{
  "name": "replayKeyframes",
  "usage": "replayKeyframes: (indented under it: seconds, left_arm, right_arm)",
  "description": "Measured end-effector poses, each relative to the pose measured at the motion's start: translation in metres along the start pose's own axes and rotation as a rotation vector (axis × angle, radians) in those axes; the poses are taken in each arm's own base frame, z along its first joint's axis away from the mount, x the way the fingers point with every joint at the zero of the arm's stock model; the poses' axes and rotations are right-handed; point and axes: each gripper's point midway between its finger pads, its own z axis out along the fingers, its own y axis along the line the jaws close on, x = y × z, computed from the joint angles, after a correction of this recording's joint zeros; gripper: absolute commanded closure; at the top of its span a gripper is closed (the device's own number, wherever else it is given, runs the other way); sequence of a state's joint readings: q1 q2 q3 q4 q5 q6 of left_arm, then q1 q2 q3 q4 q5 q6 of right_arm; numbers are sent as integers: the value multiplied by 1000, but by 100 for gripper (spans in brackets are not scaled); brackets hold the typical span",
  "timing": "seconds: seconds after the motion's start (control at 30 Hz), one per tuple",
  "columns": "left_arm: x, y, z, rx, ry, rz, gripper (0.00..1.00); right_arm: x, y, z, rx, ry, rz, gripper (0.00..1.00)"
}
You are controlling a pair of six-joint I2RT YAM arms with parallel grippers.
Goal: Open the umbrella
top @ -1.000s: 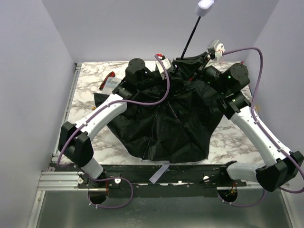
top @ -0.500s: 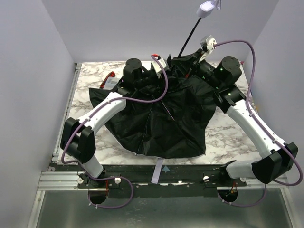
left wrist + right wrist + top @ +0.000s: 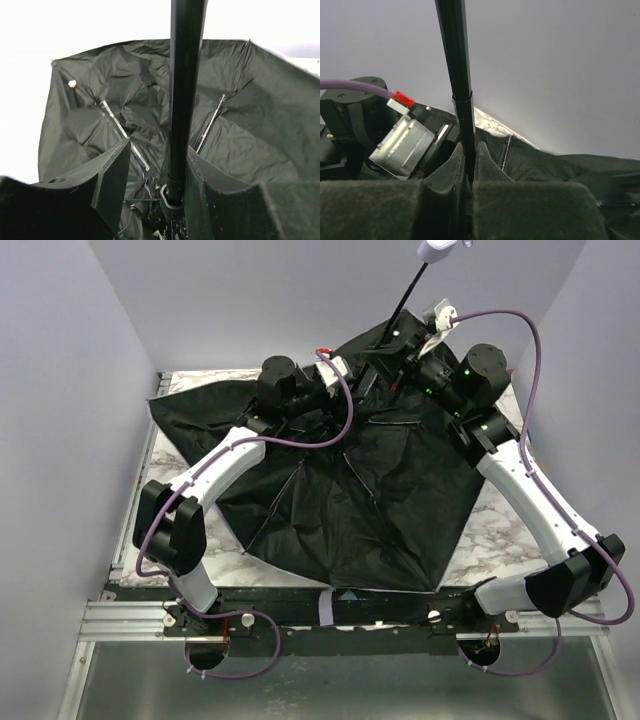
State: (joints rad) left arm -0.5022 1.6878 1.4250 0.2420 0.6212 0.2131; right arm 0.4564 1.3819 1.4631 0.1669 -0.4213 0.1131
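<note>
I will next grab the umbrella's shaft beside the runner with my left gripper, so the handle side stays free for my right gripper. This grip is for opening the umbrella.
The umbrella (image 3: 370, 500) lies canopy-down on the table, its black lining up and spread wide. Its thin black shaft (image 3: 408, 295) slants up to the pale handle (image 3: 437, 250) at the top edge. My right gripper (image 3: 400, 340) is shut on the shaft (image 3: 455, 50), which runs up between its fingers; the gripper (image 3: 468, 150) shows in the right wrist view. My left gripper (image 3: 335, 390) is open around the shaft's lower end. In the left wrist view the gripper (image 3: 159, 150) has the shaft (image 3: 185, 75) against its right finger, just above the runner (image 3: 172, 195).
The marble table (image 3: 490, 510) shows only at the right, front left and back left of the canopy. Lavender walls close in the left, back and right. The umbrella's pale lavender strap (image 3: 328, 605) hangs at the front edge. Metal ribs (image 3: 122, 132) cross the lining.
The canopy has spread much wider, reaching the left rear corner and up the back. The shaft and handle have shifted a little with my right gripper. My left gripper stays low at the hub.
</note>
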Motion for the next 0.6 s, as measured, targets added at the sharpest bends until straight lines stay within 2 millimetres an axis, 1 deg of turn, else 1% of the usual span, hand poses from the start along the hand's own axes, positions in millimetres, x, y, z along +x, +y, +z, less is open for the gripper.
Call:
replayKeyframes:
  seconds: [0.13, 0.23, 0.3, 0.4, 0.5, 0.6]
  left_arm:
    - [11, 4, 1, -1, 24, -3, 55]
    - [16, 6, 2, -1, 38, -4, 60]
    - [18, 7, 2, -1, 45, -7, 70]
    - [18, 8, 2, 8, 48, -9, 100]
    - [15, 5, 1, 32, 43, 17, 100]
    - [13, 2, 0, 55, 47, 40, 100]
  right_arm:
    - [-6, 0, 1, 2, -7, -9, 100]
    - [-5, -2, 2, 5, -2, -11, 100]
    - [-4, -2, 2, 6, -1, -11, 100]
    - [-4, -3, 2, 8, -2, -18, 100]
    - [-5, -5, 2, 14, -8, -22, 100]
    - [-1, -3, -5, 14, -9, -21, 100]
